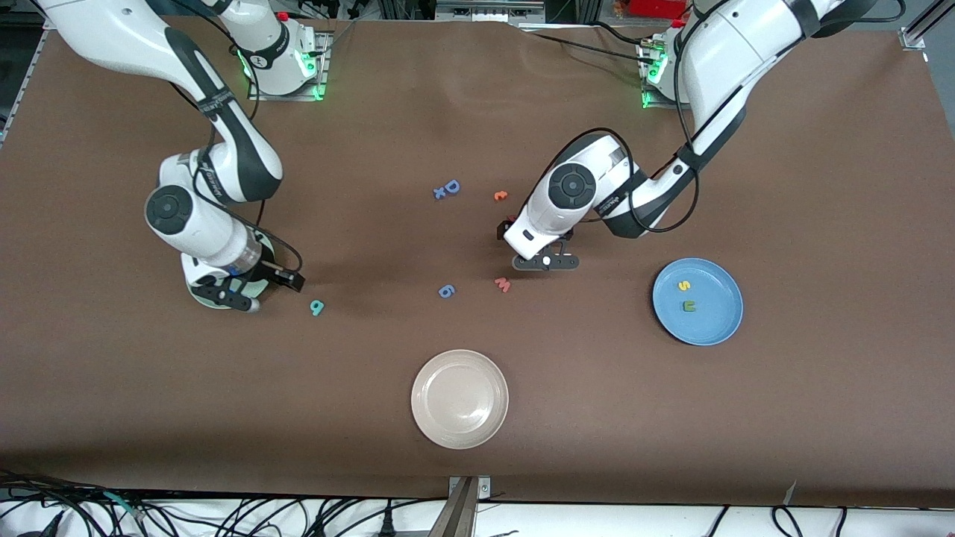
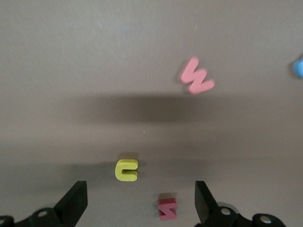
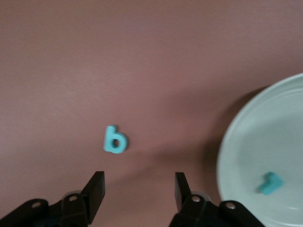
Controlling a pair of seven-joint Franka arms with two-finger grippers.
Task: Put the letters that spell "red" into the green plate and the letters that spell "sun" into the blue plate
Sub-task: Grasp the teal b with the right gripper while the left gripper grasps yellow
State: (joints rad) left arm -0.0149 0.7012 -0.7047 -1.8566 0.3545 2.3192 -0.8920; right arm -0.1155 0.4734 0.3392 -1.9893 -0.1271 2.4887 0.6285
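Note:
I should next grab the yellow arch's curved top and leg ends with my left gripper to spell "sun" in the blue plate (image 1: 697, 328).
The green plate (image 3: 246, 142) lies under my right arm, and only a sliver of its rim (image 1: 195, 297) shows in the front view. A teal "r" (image 3: 271, 183) rests in it. The teal "b" (image 1: 317, 307) (image 3: 114, 140) lies on the cloth beside that plate, just off my right gripper (image 3: 138, 191) (image 1: 231, 297), which is open and empty. The blue plate (image 1: 697, 328) holds a yellow "s" (image 1: 683, 285) and an olive arch (image 1: 689, 304). My left gripper (image 2: 140, 205) (image 1: 545, 262) hangs open over a yellow arch (image 2: 127, 170) and a dark red letter (image 2: 167, 208). The orange "e" (image 1: 501, 195) lies nearer the bases.
A pink "w" (image 1: 503, 284) (image 2: 197, 76) and a blue "6" (image 1: 446, 291) lie mid-table. A blue "D" (image 1: 451, 186) with a small "x" (image 1: 439, 194) sits beside the orange "e". A beige plate (image 1: 459, 399) stands nearest the front camera.

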